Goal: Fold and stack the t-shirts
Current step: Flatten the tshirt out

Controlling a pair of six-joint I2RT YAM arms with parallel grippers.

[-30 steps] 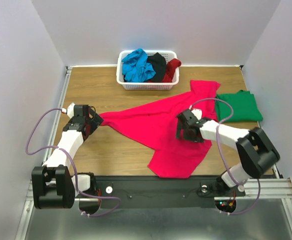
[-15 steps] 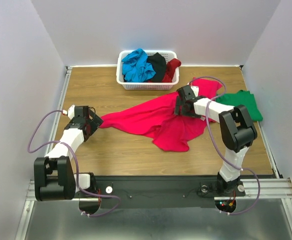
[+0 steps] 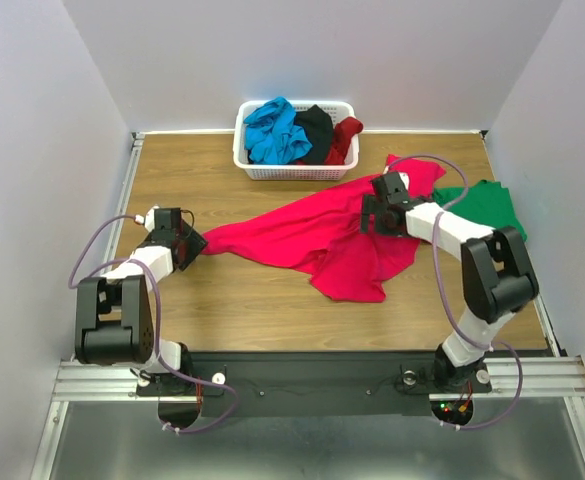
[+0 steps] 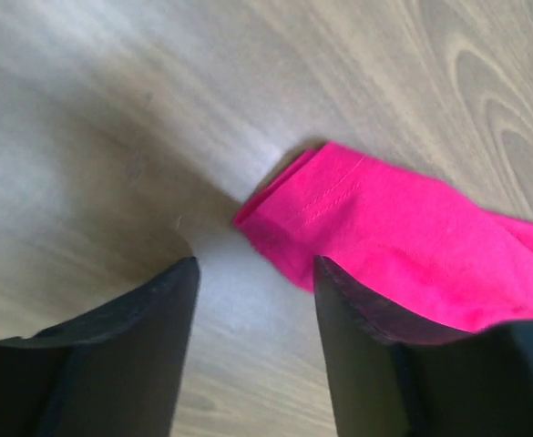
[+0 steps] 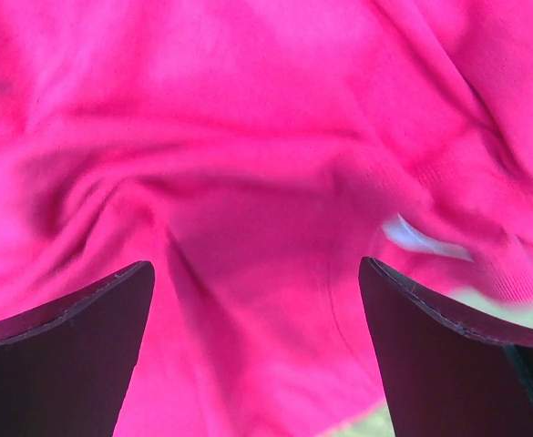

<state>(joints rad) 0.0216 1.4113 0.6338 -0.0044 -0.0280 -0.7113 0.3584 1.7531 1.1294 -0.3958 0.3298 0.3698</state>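
Note:
My right gripper grabs the pink-red t-shirt's edge nearest my base next, to stretch it flat for folding.
A bright pink-red t-shirt (image 3: 322,235) lies spread and rumpled across the middle of the table. Its left corner (image 4: 339,205) lies on the wood just ahead of my left gripper (image 3: 194,243), which is open and empty. My right gripper (image 3: 377,218) is open and hovers over the shirt's right part; pink cloth (image 5: 248,182) fills its view and nothing sits between the fingers. A folded green t-shirt (image 3: 487,208) lies at the right, partly under the pink one. Blue, black and dark red shirts lie in the basket.
A white lattice basket (image 3: 294,170) stands at the back centre holding the blue (image 3: 275,130), black (image 3: 316,128) and dark red (image 3: 346,136) shirts. Bare wood lies at the front and left. Grey walls close the sides and back.
My right gripper carried the shirt's lower right part up toward the back, then let it go and shifted slightly right. The shirt is now bunched smaller. The left gripper stayed near the left corner.

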